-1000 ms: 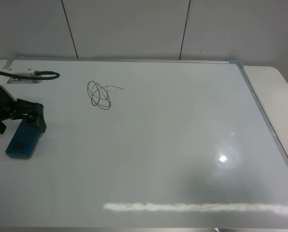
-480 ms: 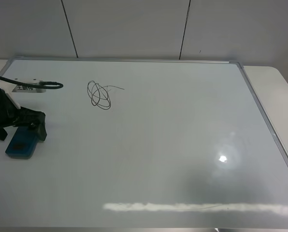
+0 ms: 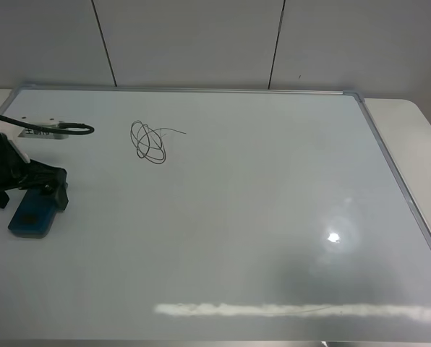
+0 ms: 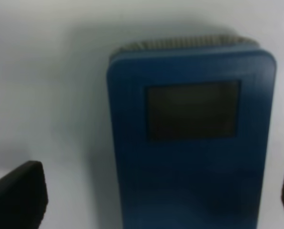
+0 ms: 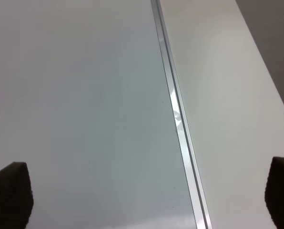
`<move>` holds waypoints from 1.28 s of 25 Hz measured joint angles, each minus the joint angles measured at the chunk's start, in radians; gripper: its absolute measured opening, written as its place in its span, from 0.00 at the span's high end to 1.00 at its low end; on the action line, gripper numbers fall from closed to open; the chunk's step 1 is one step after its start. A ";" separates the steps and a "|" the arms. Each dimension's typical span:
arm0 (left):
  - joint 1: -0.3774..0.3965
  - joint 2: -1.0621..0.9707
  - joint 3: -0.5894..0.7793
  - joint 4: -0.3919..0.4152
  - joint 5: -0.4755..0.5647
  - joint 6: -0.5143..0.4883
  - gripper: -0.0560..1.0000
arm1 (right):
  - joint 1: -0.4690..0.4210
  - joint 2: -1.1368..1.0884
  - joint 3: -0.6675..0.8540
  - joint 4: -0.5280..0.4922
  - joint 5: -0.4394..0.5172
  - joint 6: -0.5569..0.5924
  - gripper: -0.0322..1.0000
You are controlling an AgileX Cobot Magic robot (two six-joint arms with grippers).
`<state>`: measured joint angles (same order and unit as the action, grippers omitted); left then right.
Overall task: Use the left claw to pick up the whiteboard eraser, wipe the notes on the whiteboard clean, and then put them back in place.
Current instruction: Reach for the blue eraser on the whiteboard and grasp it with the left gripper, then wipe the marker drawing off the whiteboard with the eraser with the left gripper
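Note:
The fingers of my left gripper reach down on either side of the eraser, low over the whiteboard (image 4: 70, 143), so it is now time to close and catch it.
The whiteboard (image 3: 259, 188) lies flat and fills most of the exterior high view. The notes (image 3: 149, 141), a black looped scribble, are on its upper left part. The teal-blue whiteboard eraser (image 3: 29, 219) lies at the board's left edge. The left claw (image 3: 29, 196) is open and sits low over the eraser's far end, one finger on each side. In the left wrist view the eraser (image 4: 189, 143) fills the frame between the open fingertips (image 4: 18, 195) of the claw (image 4: 154, 200). The right gripper (image 5: 144, 195) is open and empty over the board's right frame (image 5: 177, 119); it is out of the exterior high view.
A white label box and black cable (image 3: 63, 128) sit at the left wrist, above the board. The white table (image 3: 418, 137) shows to the right of the board's frame. A grey panelled wall (image 3: 201, 43) stands behind. A bright glare spot (image 3: 334, 236) lies on the board.
The left claw has moved down and slightly left, lower over the eraser, and covers more of its far end. The eraser and the notes are unchanged.

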<state>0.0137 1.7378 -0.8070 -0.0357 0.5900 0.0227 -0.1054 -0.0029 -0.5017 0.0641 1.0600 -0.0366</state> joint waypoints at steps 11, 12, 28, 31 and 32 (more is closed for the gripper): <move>0.000 0.011 -0.001 -0.004 0.030 -0.001 0.43 | 0.000 0.000 0.000 0.000 0.000 0.000 0.03; 0.000 0.011 -0.001 -0.005 0.042 -0.001 0.42 | 0.000 0.000 0.000 0.000 0.000 0.000 0.03; -0.095 -0.006 -0.275 -0.023 0.191 0.001 0.42 | 0.000 0.000 0.000 0.000 0.000 0.000 0.03; -0.158 0.078 -0.380 -0.033 0.222 0.001 0.42 | 0.000 0.000 0.000 0.000 0.000 0.000 0.03; -0.182 0.119 -0.426 -0.038 0.239 0.001 0.42 | 0.000 0.000 0.000 0.000 0.000 0.000 0.03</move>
<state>-0.1680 1.8565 -1.2334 -0.0740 0.8293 0.0236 -0.1054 -0.0029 -0.5017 0.0641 1.0600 -0.0366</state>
